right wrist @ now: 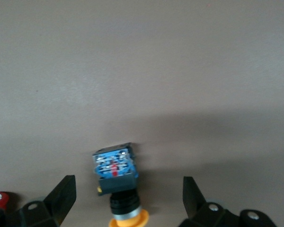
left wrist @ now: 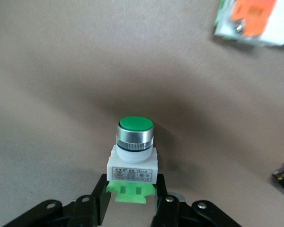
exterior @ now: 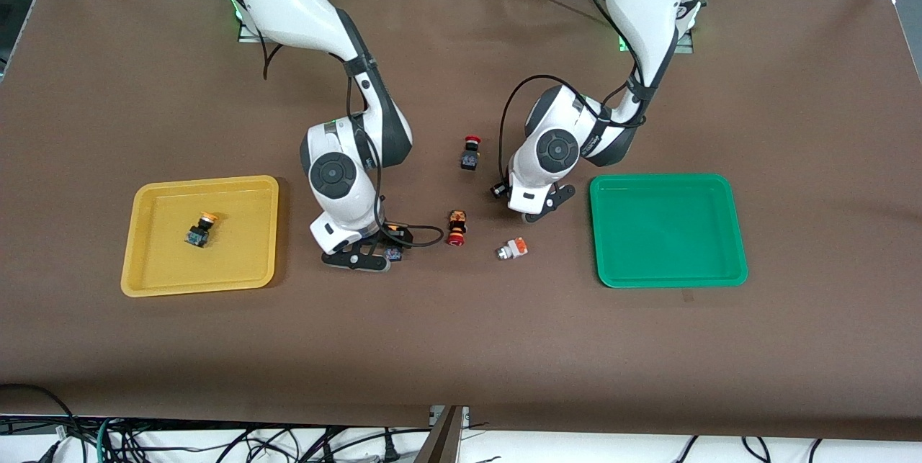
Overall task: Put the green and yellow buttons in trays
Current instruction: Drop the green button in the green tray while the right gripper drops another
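Observation:
My right gripper picks up the yellow-capped button by its black switch body (exterior: pixel 393 253) next, to place it in the yellow tray (exterior: pixel 144 268).
My left gripper (exterior: pixel 536 212) is shut on the green base of a white-bodied, green-capped button (left wrist: pixel 135 137), which lies on its side; the gripper hides this button in the front view. My right gripper (exterior: pixel 364 261) hangs low over the table, open, with a yellow-capped black-bodied button (right wrist: pixel 116 182) lying loose between its fingers (right wrist: pixel 61 191); it also shows in the front view (exterior: pixel 392 253). Another yellow-capped button (exterior: pixel 200 229) lies in the yellow tray (exterior: pixel 144 268). A white-grey button with an orange base (exterior: pixel 512 249) lies on the table near the left gripper. The green tray (exterior: pixel 666 272) holds nothing.
Two red-capped black switches lie between the arms, one (exterior: pixel 470 153) nearer the bases and one (exterior: pixel 456 227) beside the right gripper. The yellow tray lies toward the right arm's end, the green tray toward the left arm's end.

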Controlling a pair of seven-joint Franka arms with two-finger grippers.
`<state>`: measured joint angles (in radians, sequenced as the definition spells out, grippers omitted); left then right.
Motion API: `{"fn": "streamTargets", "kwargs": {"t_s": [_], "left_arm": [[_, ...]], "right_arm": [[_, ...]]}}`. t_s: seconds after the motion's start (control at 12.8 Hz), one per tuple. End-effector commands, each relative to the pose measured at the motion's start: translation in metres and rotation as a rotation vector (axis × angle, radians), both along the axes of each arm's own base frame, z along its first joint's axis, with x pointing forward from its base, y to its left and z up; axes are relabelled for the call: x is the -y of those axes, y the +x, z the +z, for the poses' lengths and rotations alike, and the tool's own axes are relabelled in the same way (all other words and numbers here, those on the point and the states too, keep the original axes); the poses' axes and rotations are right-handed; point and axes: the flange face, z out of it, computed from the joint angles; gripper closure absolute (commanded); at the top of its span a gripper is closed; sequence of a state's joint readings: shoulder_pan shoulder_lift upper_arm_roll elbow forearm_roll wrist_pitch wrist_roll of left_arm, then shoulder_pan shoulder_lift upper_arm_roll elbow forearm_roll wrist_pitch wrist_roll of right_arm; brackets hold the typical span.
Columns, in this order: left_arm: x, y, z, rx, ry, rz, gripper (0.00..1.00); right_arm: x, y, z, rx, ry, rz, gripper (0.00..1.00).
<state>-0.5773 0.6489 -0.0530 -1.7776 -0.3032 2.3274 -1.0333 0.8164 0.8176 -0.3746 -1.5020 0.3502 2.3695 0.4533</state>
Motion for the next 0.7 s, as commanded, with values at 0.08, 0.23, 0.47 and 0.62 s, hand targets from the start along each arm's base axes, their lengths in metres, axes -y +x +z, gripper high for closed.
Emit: {"fn": "streamTargets", "kwargs": {"t_s": [0.08, 0.23, 0.47, 0.62], "left_arm": [[-0.056, 0.035, 0.059, 0.01, -0.05, -0.082, 1.0], [-0.119, 0.055, 0.081, -0.025, -0.079, -0.162, 1.0], [-0.221, 0.059, 0.093, -0.055, 0.02, -0.333, 1.0], [-0.281, 0.053, 0.086, -0.075, -0.011, -0.414, 1.0]], "right_arm": [[-0.008, 0.001, -0.012, 0.039, 0.03, -0.024, 0.0], [-0.008, 0.002, -0.017, 0.061, 0.025, -0.002, 0.42], [-0.006, 0.0, -0.026, 0.053, 0.015, 0.0, 0.74], [-0.006, 0.002, -0.024, 0.058, 0.018, 0.005, 1.0]]}}
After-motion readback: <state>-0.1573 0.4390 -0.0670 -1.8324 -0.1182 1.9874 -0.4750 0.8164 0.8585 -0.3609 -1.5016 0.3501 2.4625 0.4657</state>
